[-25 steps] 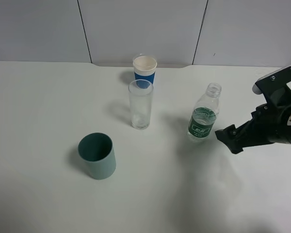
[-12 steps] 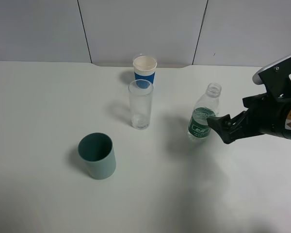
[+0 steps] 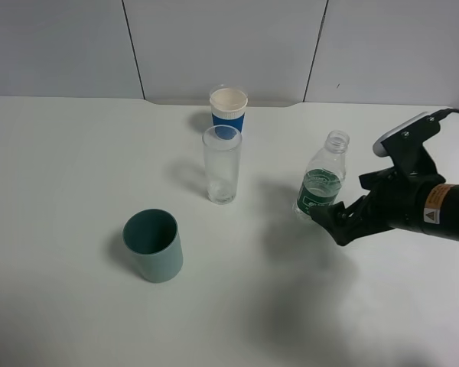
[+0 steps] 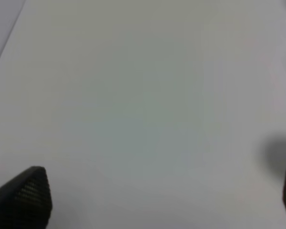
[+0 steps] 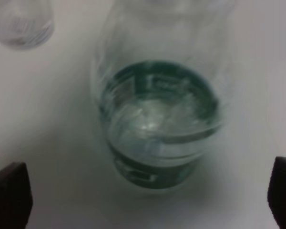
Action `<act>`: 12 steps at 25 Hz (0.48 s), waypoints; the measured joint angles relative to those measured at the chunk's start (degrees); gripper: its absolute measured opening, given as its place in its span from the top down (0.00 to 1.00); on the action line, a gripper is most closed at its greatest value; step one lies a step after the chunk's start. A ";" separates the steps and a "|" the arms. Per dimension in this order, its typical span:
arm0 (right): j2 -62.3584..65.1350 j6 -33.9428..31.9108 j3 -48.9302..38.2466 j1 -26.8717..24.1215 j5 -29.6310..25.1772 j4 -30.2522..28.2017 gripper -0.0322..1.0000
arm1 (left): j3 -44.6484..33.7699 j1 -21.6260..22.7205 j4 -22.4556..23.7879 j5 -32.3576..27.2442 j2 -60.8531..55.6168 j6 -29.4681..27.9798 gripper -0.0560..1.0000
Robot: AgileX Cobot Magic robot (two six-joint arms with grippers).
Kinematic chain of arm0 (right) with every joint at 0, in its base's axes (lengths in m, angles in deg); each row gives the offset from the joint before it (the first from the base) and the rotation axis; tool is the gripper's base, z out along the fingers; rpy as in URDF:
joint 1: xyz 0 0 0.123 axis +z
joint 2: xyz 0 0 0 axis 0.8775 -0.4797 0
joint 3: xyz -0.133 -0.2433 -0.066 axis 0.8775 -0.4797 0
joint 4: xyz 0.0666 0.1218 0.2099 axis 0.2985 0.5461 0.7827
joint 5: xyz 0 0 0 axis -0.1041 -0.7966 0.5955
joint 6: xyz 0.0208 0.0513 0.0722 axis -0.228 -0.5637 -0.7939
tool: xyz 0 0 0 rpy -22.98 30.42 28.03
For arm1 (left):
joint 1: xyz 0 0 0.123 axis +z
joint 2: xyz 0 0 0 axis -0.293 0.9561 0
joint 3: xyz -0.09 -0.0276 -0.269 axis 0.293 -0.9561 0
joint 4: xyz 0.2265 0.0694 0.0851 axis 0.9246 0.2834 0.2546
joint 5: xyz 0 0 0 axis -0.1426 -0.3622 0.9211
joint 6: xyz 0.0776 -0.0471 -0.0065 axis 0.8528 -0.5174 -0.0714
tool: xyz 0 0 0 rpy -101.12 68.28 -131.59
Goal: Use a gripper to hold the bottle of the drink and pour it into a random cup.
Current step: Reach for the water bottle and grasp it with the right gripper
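Observation:
The drink needs to be poured into a cup (image 3: 222, 164), so the right gripper should grab the clear bottle by its dark green label (image 3: 319, 190).
The clear bottle (image 3: 321, 180) with a dark green label stands upright and uncapped on the white table, right of centre. It fills the right wrist view (image 5: 159, 124), with some liquid inside. My right gripper (image 3: 330, 219) is open, and its fingertips (image 5: 8, 193) sit wide apart just short of the bottle's lower part, which is not yet between them. The tall clear glass cup (image 3: 222, 164) stands left of the bottle, and its base also shows in the right wrist view (image 5: 21, 21). My left gripper (image 4: 157, 200) is open over bare table and does not show in the exterior high view.
A squat teal-green cup (image 3: 153, 246) stands at the front left. A blue cup with a white rim (image 3: 228, 111) stands just behind the glass. The white table (image 3: 76, 153) ends at a grey panelled wall at the back.
My right gripper has moved left and slightly down, from well to the right of the bottle to just short of its lower part, still on the right. The bottle and the cups have not moved.

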 joint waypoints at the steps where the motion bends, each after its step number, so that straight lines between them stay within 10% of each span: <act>1: -1.69 0.00 -0.24 0.00 1.99 0.00 0.01 | 0.00 0.00 0.00 0.00 0.00 0.00 0.02; 12: -16.36 3.21 -0.12 0.00 13.17 4.86 0.04 | 0.00 0.00 0.00 0.00 0.00 0.00 0.02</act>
